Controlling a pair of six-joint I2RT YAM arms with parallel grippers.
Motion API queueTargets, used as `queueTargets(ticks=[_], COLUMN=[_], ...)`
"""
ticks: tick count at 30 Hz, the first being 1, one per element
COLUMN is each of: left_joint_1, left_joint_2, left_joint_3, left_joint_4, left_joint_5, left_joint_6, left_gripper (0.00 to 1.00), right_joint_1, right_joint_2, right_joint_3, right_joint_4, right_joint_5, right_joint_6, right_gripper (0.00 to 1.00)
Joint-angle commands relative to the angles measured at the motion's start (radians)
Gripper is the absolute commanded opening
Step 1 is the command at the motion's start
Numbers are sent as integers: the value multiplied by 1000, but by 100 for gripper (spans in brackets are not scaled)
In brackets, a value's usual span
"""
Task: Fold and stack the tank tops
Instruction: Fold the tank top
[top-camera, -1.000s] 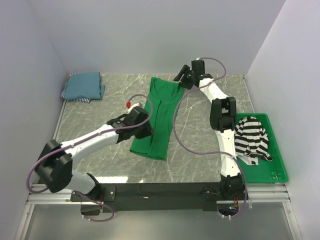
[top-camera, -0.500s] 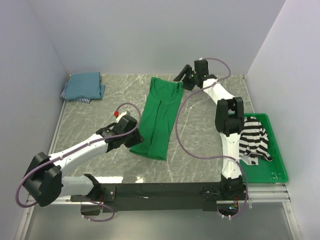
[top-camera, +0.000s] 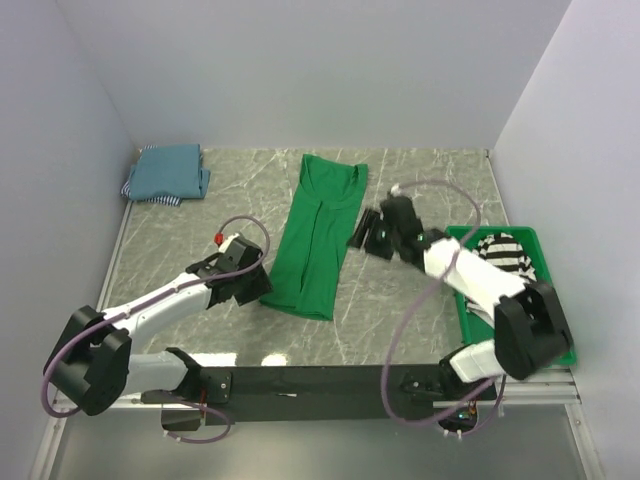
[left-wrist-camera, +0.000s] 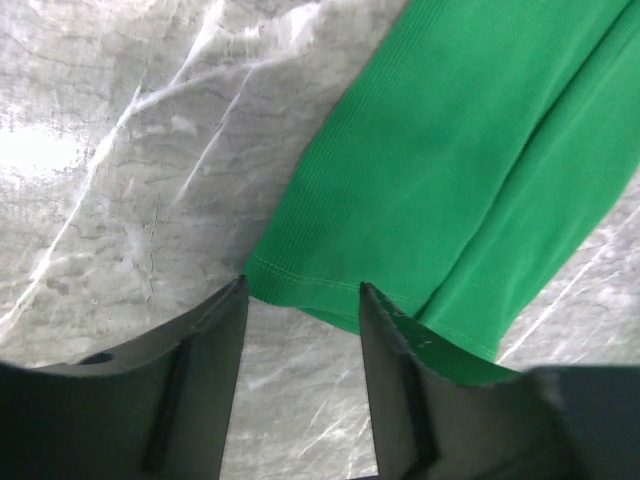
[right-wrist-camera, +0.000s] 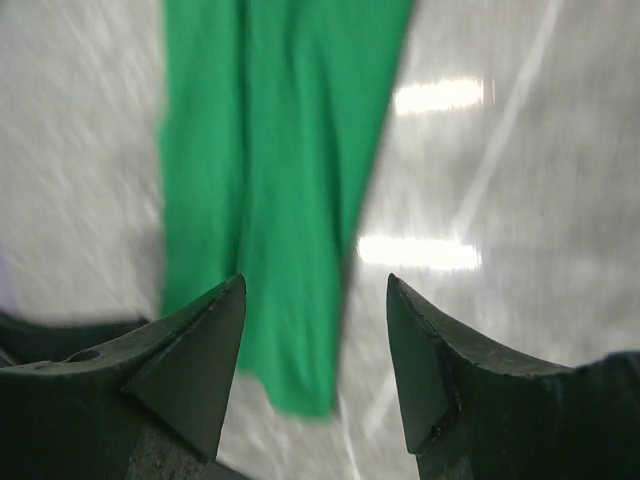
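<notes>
My left gripper needs to fold the bottom hem of the green tank top over the tank top, so next it should grip the tank top by its bottom hem's near corner (top-camera: 267, 299) (left-wrist-camera: 271, 281).
The bright green tank top (top-camera: 318, 235) lies folded lengthwise into a long strip in the middle of the table. Its bottom hem shows in the left wrist view (left-wrist-camera: 440, 190), and it appears blurred in the right wrist view (right-wrist-camera: 275, 190). My left gripper (top-camera: 250, 283) is open and empty just left of the hem's near corner. My right gripper (top-camera: 362, 233) is open and empty beside the strip's right edge. The black-and-white striped tank top (top-camera: 505, 262) lies crumpled on the green tray (top-camera: 555, 345). Folded teal-blue tops (top-camera: 168, 171) are stacked at the back left.
The green plastic tray sits at the table's right edge, under my right arm. White walls close in the table on the left, back and right. Purple cables loop off both arms.
My right arm has swung from the strip's far end down to its right side. My left gripper has pulled back left off the green top, to beside the hem.
</notes>
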Motion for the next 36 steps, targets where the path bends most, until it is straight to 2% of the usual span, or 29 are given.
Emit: queueTargets(ticks=[1,7,11,21,29,31,33,34,36], left_joint_1=[6,6,6,6,6,6,6,4,4], left_joint_2=[15,65,99,139,136,133,128,122,114], left_joint_3=[-23,-29,-34,-75,-106,-110,-115,-116,-123], left_joint_4=[49,64,59,82,96,101,102,102,102], left_joint_5=[29,11,-3,-15,-6,4,11,17,26], left_joint_6=[39,45,28,21,17,19,19,21,19], left_gripper=[54,59,54,27,9,1,1,0,1], right_joint_1=[100,252,367,518,553,562,565,567,572], right_joint_2=[-114,-196,-188,-38,57,79,91,99,100], right_joint_3=[-148,-294,-315,-323,-300,-286,-282,-283,-285], right_joint_4=[5,36,39,94,106,96,86,83,70], right_joint_5=[100,129,171,197,244,255,266,267,272], right_joint_6=[44,150,205,345,389,386,380,380,373], right_gripper=[65,65,66,65,64,59,53,46,39])
